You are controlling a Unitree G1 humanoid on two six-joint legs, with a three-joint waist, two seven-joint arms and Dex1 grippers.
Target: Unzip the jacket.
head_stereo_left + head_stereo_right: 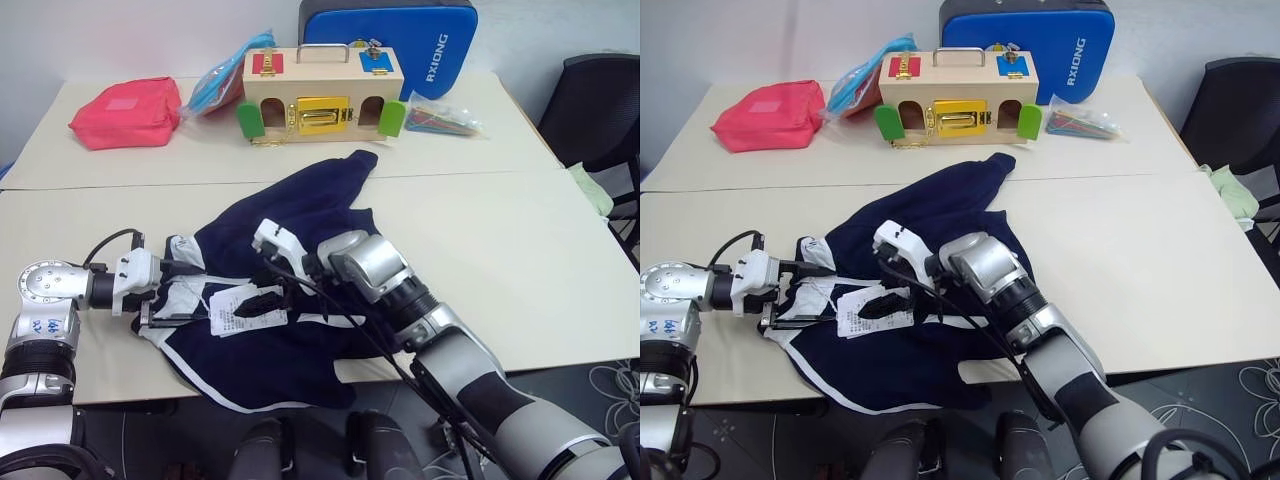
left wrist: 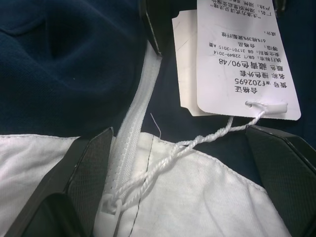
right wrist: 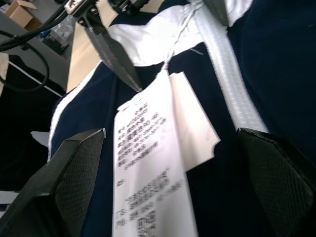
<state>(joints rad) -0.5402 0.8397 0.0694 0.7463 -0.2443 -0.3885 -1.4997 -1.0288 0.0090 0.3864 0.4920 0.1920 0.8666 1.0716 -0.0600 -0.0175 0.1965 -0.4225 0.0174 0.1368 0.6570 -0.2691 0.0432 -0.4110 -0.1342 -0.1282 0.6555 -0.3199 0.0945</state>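
The paper tags rise off the fabric at their loose end [image 3: 154, 217] and slope down to the string [image 3: 170, 55], so my right gripper should grab the tags by that end next.
The navy jacket [image 1: 300, 205] lies crumpled on the near table, with its white collar lining [image 2: 197, 197] turned up toward my left arm. Its white zipper [image 2: 134, 123] runs up the front, and the zipper pull [image 2: 109, 208] sits at the collar with the tag string looped on it. Paper hang tags [image 1: 236, 310] lie on the fabric. My left gripper [image 1: 185, 295] is open, its fingers [image 2: 84, 168] straddling the zipper top and collar. My right gripper [image 1: 258, 303] hovers open just over the hang tags [image 3: 148, 163], with the tags between its fingers.
On the far table stand a wooden lock box [image 1: 320, 95], a red pouch [image 1: 128, 112], a blue hard case [image 1: 400, 40] and plastic bags [image 1: 445, 118]. A black chair [image 1: 600, 100] stands at the right. One of the jacket's sleeves hangs over the table's front edge [image 1: 120, 385].
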